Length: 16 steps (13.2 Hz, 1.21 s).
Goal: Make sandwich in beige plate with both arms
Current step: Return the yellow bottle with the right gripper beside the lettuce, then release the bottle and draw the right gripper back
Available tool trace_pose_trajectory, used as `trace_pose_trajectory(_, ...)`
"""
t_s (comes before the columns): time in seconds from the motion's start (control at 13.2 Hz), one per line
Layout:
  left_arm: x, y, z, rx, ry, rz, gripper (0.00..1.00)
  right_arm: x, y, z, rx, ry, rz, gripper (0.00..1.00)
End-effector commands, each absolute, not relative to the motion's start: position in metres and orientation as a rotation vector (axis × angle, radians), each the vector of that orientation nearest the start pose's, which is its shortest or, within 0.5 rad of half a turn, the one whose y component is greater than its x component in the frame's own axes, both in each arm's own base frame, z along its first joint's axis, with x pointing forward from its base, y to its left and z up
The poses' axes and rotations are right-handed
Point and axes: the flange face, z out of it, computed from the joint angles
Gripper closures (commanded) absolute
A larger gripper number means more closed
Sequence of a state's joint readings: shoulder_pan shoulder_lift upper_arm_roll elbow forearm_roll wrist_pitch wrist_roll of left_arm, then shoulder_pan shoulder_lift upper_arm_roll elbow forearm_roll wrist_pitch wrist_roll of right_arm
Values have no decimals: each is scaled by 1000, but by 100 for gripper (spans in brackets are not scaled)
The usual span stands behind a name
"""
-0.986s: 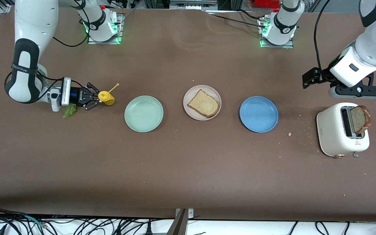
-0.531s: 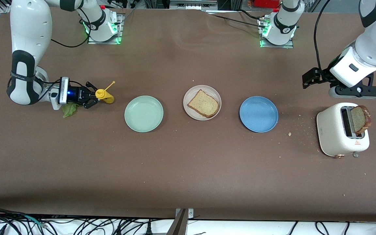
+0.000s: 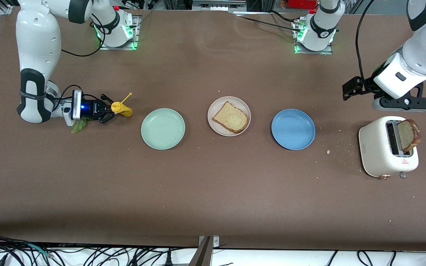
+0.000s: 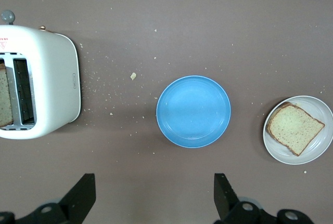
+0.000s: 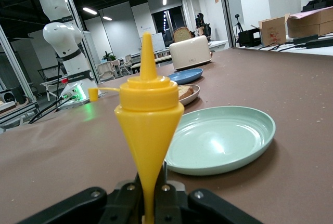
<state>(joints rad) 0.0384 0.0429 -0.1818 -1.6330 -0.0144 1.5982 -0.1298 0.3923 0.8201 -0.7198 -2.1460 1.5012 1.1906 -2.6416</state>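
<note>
The yellow squeeze bottle's base (image 3: 128,113) is down at the tabletop in the front view, so it is time for my right gripper to release the bottle.
The beige plate (image 3: 215,126) sits mid-table with one bread slice (image 3: 230,117) on it, and both also show in the left wrist view (image 4: 322,151). A second slice (image 3: 408,135) stands in the white toaster (image 3: 379,147). A green lettuce leaf (image 3: 78,125) lies on the table under my right wrist. My right gripper (image 3: 110,108) is low at the right arm's end, shut on a yellow squeeze bottle (image 3: 121,109) (image 5: 148,120). My left gripper (image 3: 403,104) hangs open and empty over the table beside the toaster.
A mint green plate (image 3: 162,128) lies between the bottle and the beige plate. A blue plate (image 3: 293,129) lies between the beige plate and the toaster. Crumbs are scattered around the toaster.
My right gripper's fingers have stayed closed on the yellow bottle, and the right arm's elbow has shifted. The left arm has not moved.
</note>
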Motion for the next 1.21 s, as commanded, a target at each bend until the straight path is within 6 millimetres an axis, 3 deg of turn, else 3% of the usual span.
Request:
trace_pose_trajectory(0.0,561,-84,579,-3143,19,124,0,473,-47,107,-1390,-1132,-965,74)
trace_pose_trajectory(0.15,561,-85,579,-3143,24,124,0,473,-48,107,-1393,-1131,-965,61)
trace_pose_trajectory(0.23,561,-86,579,-3142,36,123,0,473,-48,107,-1395,-1125,-958,41)
trace_pose_trajectory(0.46,561,-87,580,-3142,46,121,0,472,-51,108,-1413,-1098,-926,9)
trace_pose_trajectory(0.61,561,-88,580,-3142,43,119,0,468,-63,108,-1435,-1069,-903,2)
trace_pose_trajectory(0.76,560,-91,577,-3140,43,131,0,468,-85,117,-1483,-1059,-822,2)
trace_pose_trajectory(0.99,560,-92,579,-3139,58,123,0,502,-132,166,-1558,-1160,-685,2)
trace_pose_trajectory(1.14,560,-93,579,-3139,55,125,0,528,-148,207,-1566,-1175,-618,2)
